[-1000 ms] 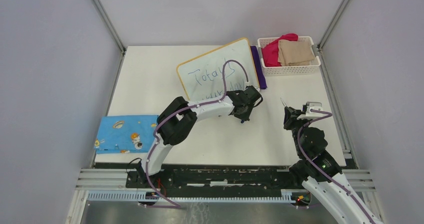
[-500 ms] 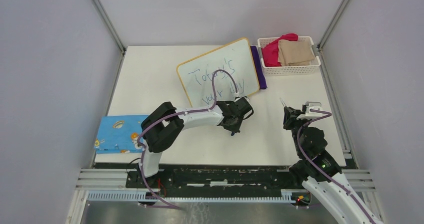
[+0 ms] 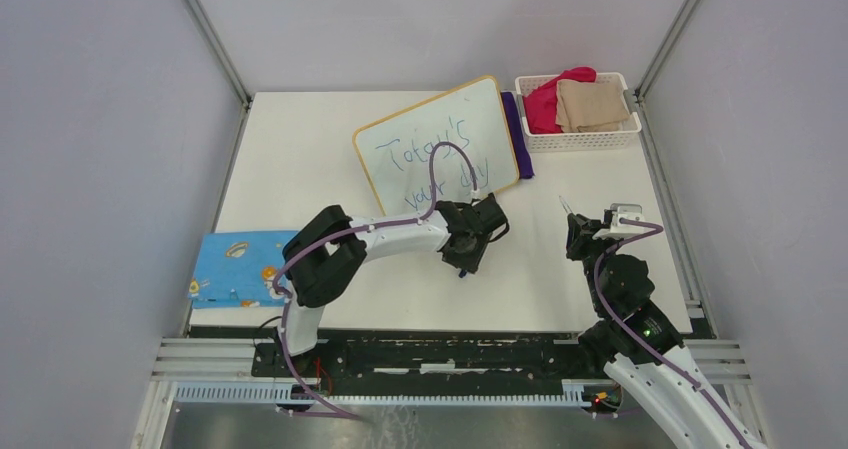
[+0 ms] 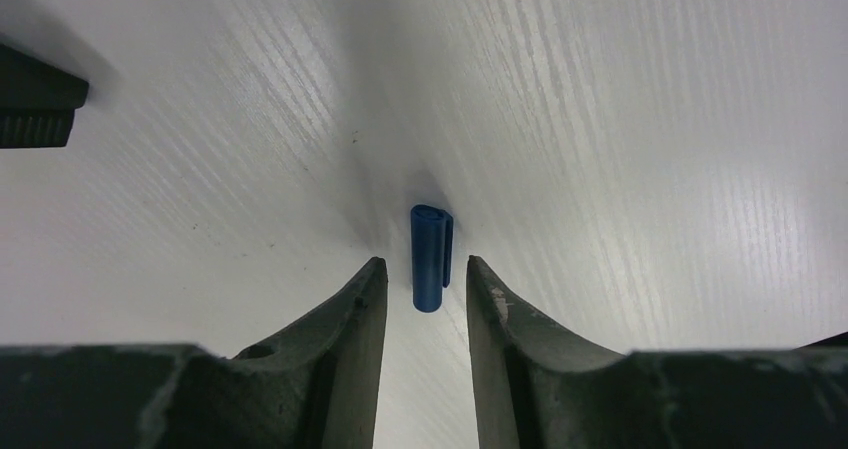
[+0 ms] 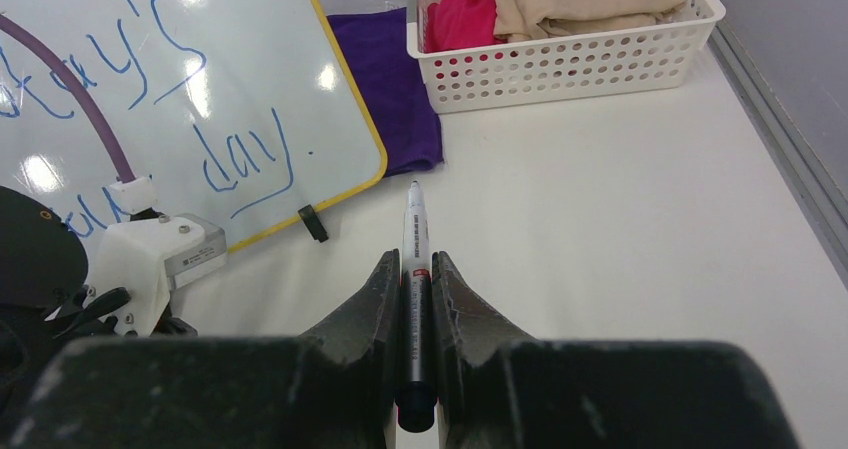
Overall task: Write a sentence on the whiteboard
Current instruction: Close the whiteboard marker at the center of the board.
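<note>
The middle of the cap is between my left gripper's fingers. My left gripper should close on the blue marker cap (image 3: 463, 273) now, because it would hold the cap.
The whiteboard (image 3: 440, 139) lies at the back middle of the table and also shows in the right wrist view (image 5: 200, 89). The sentence (image 3: 432, 157) is blue handwriting in two lines, with "day" (image 5: 245, 159) legible. My left gripper (image 3: 463, 265) is open, low over the table in front of the board. A small blue marker cap (image 4: 430, 259) lies on the table between its fingertips, with a gap on each side. My right gripper (image 3: 572, 219) is shut on a white and black marker (image 5: 413, 219), tip pointing toward the board's corner.
A white basket (image 3: 578, 137) with pink and tan cloths stands at the back right. A purple cloth (image 3: 517, 134) lies between it and the board. A blue patterned cloth (image 3: 245, 269) lies folded at the near left. Grey walls enclose the table.
My left arm has pulled back off the whiteboard toward the near side, uncovering the lower words, and now sits over the blue cap. The right arm has not moved.
</note>
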Available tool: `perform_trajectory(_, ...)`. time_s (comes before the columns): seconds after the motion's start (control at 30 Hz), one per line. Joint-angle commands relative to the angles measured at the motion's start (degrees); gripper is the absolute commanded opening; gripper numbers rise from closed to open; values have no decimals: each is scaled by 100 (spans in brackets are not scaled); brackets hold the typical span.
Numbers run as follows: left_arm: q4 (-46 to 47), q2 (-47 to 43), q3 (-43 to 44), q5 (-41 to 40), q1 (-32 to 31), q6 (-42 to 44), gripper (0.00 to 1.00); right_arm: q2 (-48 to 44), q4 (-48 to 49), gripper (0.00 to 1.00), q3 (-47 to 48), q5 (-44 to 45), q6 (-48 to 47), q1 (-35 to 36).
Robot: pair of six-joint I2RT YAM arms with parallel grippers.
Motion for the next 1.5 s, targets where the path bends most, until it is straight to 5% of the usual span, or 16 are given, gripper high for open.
perform_trajectory(0.0, -351, 154, 379, 150, -4, 374, 42, -21, 174, 0, 95, 13, 18, 37)
perform_trajectory(0.83, -458, 616, 747, 349, 126, 713, 39, -34, 183, 0, 19, 9, 48, 34)
perform_trajectory(1.07, -458, 587, 590, 337, 125, 786, 27, -37, 183, 0, 5, 15, 41, 40)
perform_trajectory(1.3, -382, 241, 411, 226, 126, 765, 2, 10, 128, 0, 104, 14, 68, 33)
perform_trajectory(1.47, -355, -525, 363, -43, 138, 672, 2, 137, 126, 0, 345, -64, 47, 38)
